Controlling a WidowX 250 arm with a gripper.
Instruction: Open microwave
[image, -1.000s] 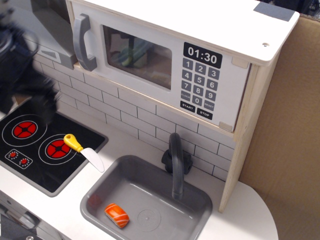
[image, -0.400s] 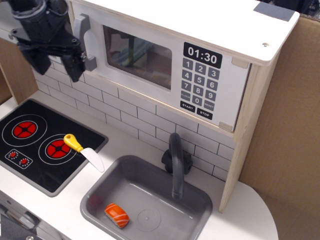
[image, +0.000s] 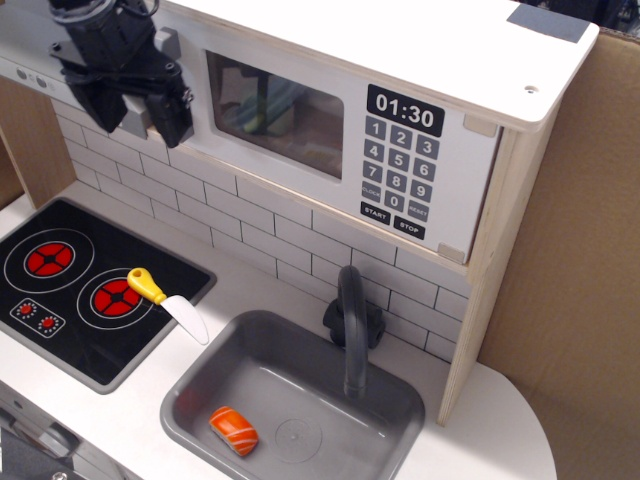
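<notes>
My gripper is going to grab the toy microwave by its grey bar handle (image: 166, 45) next, to swing the shut door (image: 277, 114) open.
The white toy microwave (image: 352, 150) sits at the top of the play kitchen with its door shut, showing the clear window (image: 275, 105), the black 01:30 display (image: 405, 112) and the grey keypad. My black gripper (image: 140, 118) hangs in front of the door's left edge. Its two fingers are spread apart. The right finger (image: 175, 118) covers the middle of the grey bar handle (image: 166, 45), of which only the top and the lower end show. I cannot tell whether a finger touches the handle.
Below are a black hob (image: 80, 285) with a yellow-handled toy knife (image: 165, 300) on its edge, and a grey sink (image: 200, 400) holding an orange salmon piece (image: 233, 430) in front of a dark tap (image: 352, 325). A cardboard wall (image: 570, 250) stands at the right.
My gripper has risen from the far left above the hob and moved right, so that it now hangs in front of the microwave handle. The microwave door has not moved.
</notes>
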